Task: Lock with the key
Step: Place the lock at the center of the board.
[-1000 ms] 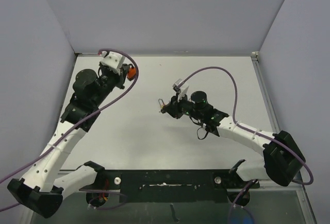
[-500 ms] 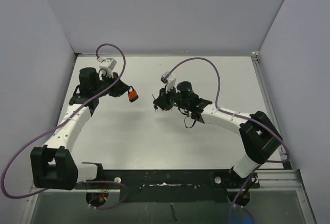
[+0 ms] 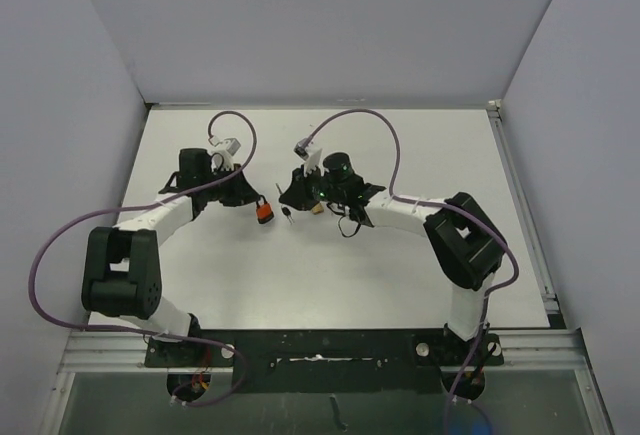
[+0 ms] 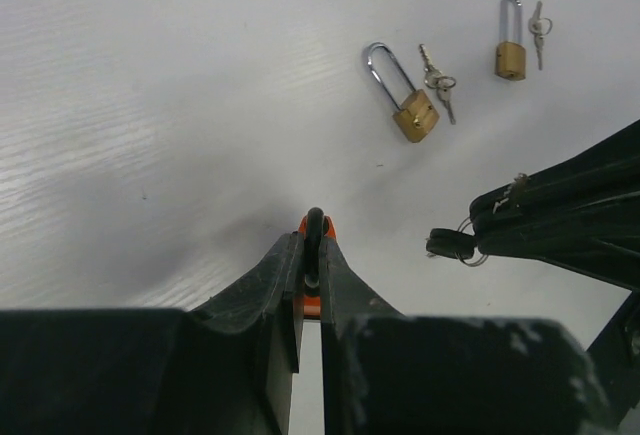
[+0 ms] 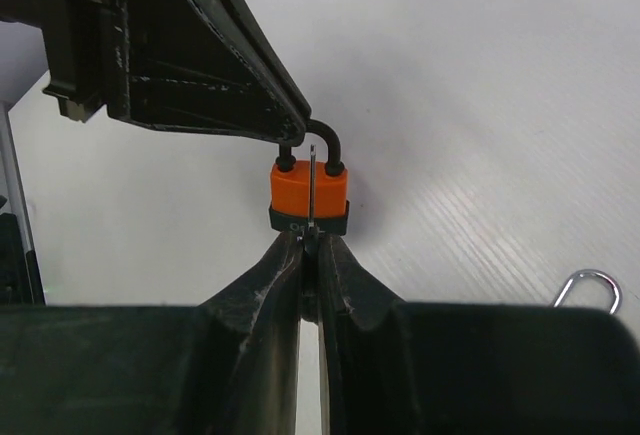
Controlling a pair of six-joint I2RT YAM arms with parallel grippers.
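Observation:
The robot's left gripper needs to keep holding the orange padlock (image 3: 263, 211), because the padlock hangs above the table and would drop if the gripper opened now. The gripper should first go about 7 cm down and about 4 cm outward, then let go of the padlock.
My left gripper (image 3: 250, 200) is shut on the black shackle of an orange padlock (image 3: 263, 211), which hangs just above the table. In the left wrist view the fingers (image 4: 313, 250) pinch the shackle, with the orange body (image 4: 316, 300) behind them. My right gripper (image 3: 292, 198) is shut on a key (image 3: 288, 217). In the right wrist view its jaws (image 5: 310, 240) hold the thin blade (image 5: 313, 180) upright right in front of the padlock (image 5: 310, 193). I cannot tell whether they touch. The key's black head (image 4: 452, 245) shows in the left wrist view.
Two brass padlocks (image 4: 405, 95) (image 4: 511, 45), each with a small key bunch beside it, lie on the white table (image 3: 400, 155) beyond the grippers. One silver shackle (image 5: 590, 285) shows low right in the right wrist view. Grey walls enclose the table.
Both arms have swung in toward the table's middle. The padlock came right and nearer, the key came left, and the two now sit side by side.

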